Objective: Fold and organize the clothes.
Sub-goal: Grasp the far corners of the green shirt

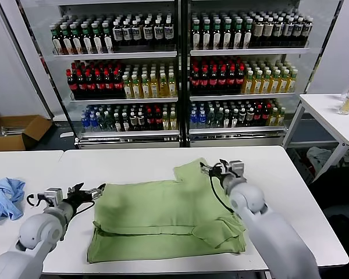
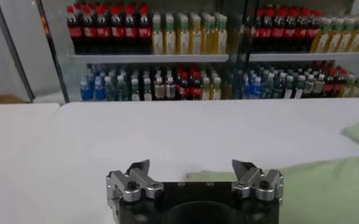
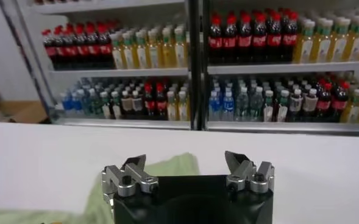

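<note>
My left gripper grabs the green shirt (image 1: 157, 212) by its hem corner (image 1: 106, 188) next, to fold it neatly.
The light olive-green shirt (image 1: 166, 218) lies partly folded on the white table (image 1: 139, 160), one sleeve reaching toward the back right. My left gripper (image 1: 92, 189) is open and empty, just off the shirt's left edge. My right gripper (image 1: 215, 170) is open and empty, over the shirt's back right sleeve. In the left wrist view my left gripper (image 2: 191, 165) has its jaws wide apart, with shirt cloth (image 2: 325, 189) beside it. In the right wrist view my right gripper (image 3: 185, 159) has its jaws apart with the sleeve tip (image 3: 170, 165) on the table below them. Collar, buttons and logo are hidden.
A crumpled blue garment (image 1: 3, 197) lies on the adjoining table at the left. Glass-door coolers full of bottles (image 1: 180, 64) stand behind the table. A second white table (image 1: 331, 113) stands at the far right, a cardboard box (image 1: 14, 131) on the floor at the left.
</note>
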